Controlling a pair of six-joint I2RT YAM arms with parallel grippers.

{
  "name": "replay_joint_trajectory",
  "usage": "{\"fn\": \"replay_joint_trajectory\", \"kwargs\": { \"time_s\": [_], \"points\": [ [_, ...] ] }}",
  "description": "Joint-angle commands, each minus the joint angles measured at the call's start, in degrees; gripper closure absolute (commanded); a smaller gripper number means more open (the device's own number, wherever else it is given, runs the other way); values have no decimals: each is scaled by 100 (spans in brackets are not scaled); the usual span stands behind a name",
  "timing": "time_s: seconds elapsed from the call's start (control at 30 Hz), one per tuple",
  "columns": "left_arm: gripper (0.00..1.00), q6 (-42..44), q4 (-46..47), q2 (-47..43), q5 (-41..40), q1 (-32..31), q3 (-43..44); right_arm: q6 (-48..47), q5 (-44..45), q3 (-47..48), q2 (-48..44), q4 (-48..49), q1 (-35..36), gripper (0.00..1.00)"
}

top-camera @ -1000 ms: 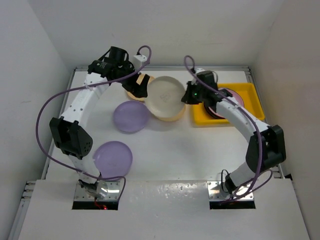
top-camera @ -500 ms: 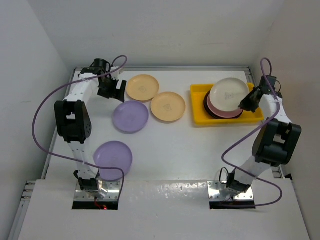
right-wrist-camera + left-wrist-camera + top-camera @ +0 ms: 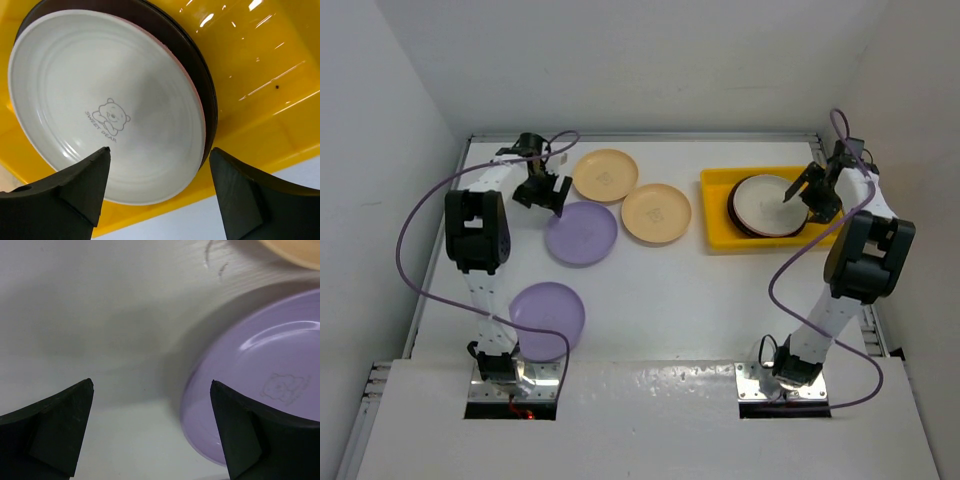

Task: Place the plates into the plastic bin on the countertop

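Note:
The bin-side edge of the farther lavender plate will stay free to take, as my left gripper will grab the plate's rim opposite the bin.
The yellow plastic bin [image 3: 715, 218] sits at the right of the white countertop [image 3: 670, 290]. In it a cream plate [image 3: 765, 203] lies on top of a stack with a dark-rimmed plate [image 3: 202, 70] beneath. My right gripper [image 3: 802, 190] hovers open over the cream plate's [image 3: 105, 105] edge, holding nothing. Two pale orange plates [image 3: 605, 174] [image 3: 656, 212] and two lavender plates [image 3: 580, 233] [image 3: 547, 314] lie on the countertop. My left gripper [image 3: 542, 190] is open just left of the farther lavender plate [image 3: 270, 390], its right finger over the rim.
White walls enclose the countertop on the left, back and right. Purple cables loop from both arms. The bin's bare yellow floor [image 3: 260, 75] shows to the right of the stack. The pale orange plate's edge [image 3: 300, 247] is just beyond my left gripper.
My right gripper has let go of the cream plate, which now lies flat on the stack in the bin, and has opened. My left gripper has moved far down and across toward the lavender plate.

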Motion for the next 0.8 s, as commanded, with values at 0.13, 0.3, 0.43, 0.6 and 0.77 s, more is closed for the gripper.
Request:
{"fn": "replay_joint_trajectory", "kwargs": {
  "time_s": [0.13,0.3,0.43,0.6,0.77],
  "points": [
    [12,311,114,599,-283,36,-120,-932,1135,548,-444,-591,544,18],
    [48,619,-361,662,1291,36,-225,-985,1286,503,-1078,-539,896,18],
    [100,786,-589,600,1230,36,-226,-1046,1146,162,-1604,-293,1421,23],
    [100,926,-642,-286,1913,97,54,-1635,610,-6,-1816,137,3098,32],
    [100,1164,-642,-1333,2179,-535,573,-1671,-85,150,-1492,953,4243,60]
  ]
}}
